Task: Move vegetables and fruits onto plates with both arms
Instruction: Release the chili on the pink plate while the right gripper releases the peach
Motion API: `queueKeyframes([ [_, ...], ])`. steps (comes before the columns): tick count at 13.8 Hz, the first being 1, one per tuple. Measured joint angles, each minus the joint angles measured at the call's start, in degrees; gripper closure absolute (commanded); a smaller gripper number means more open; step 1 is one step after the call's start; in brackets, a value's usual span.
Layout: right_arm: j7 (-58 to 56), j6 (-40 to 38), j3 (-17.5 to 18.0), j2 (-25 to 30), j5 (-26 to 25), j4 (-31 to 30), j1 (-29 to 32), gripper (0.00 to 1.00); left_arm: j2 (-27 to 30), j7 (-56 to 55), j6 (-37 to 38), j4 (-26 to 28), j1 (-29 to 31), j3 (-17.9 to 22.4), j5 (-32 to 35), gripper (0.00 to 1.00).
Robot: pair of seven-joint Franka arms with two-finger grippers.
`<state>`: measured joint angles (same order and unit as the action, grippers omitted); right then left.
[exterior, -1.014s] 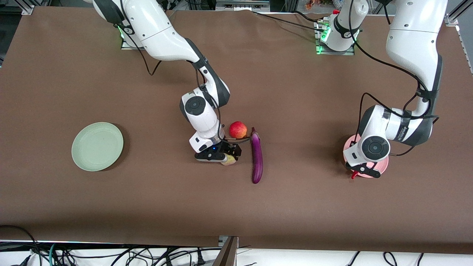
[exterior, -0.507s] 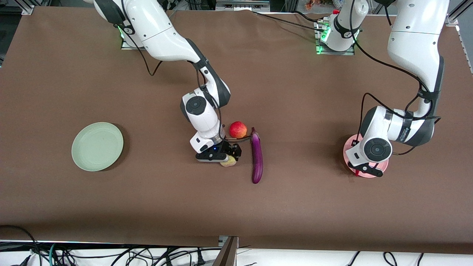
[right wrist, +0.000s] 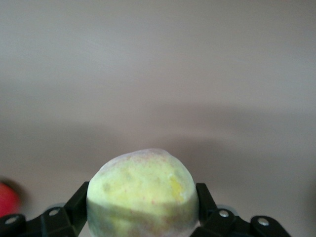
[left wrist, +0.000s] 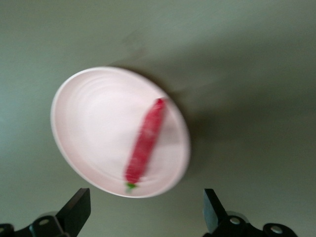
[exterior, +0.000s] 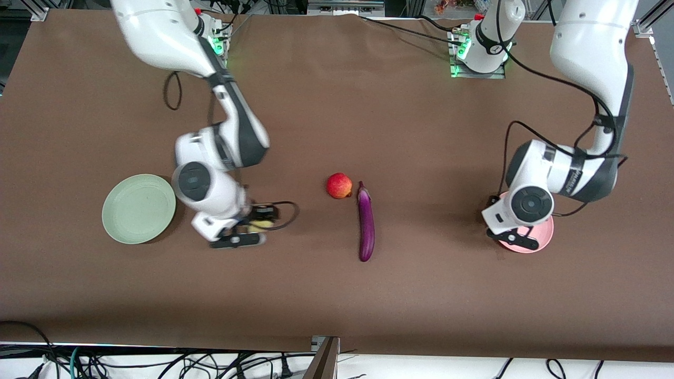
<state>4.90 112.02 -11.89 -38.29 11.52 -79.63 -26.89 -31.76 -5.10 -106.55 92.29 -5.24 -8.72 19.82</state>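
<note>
The left gripper grabs the purple eggplant around its middle next, to transfer the purple eggplant onto the pink plate.
My right gripper is shut on the pale yellow peach and holds it above the table, between the mint green plate and the red apple. In the right wrist view the peach fills the space between the jaws. The purple eggplant lies beside the apple. My left gripper hangs open and empty over the pink plate. In the left wrist view the red chili lies on the pink plate. In the front view my left arm hides the chili.
The apple shows as a red blur at the edge of the right wrist view. Brown table cover lies between the eggplant and the pink plate. Cables hang below the table's near edge.
My right gripper has lifted the peach from beside the apple and carried it toward the green plate. My left gripper has shifted slightly over the pink plate.
</note>
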Motion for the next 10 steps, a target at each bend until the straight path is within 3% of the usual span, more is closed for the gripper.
queueKeyframes([
  [3,-15.66,-6.02,-11.01,0.43,0.05,-2.47,4.65,0.70,1.37,-6.98,-0.69,-1.49,-2.97,-4.95,-6.14,0.00],
  [7,-20.47,-6.03,-12.16,-1.84,0.12,-4.07,12.89,0.70,-3.79,-13.53,-13.26,-4.09,-6.94,-5.36,-15.69,0.00],
  [10,-20.47,-5.77,-12.12,-4.29,0.45,-4.25,14.94,0.69,-9.52,-23.25,-26.35,-4.25,-9.59,-5.52,-17.52,0.00],
])
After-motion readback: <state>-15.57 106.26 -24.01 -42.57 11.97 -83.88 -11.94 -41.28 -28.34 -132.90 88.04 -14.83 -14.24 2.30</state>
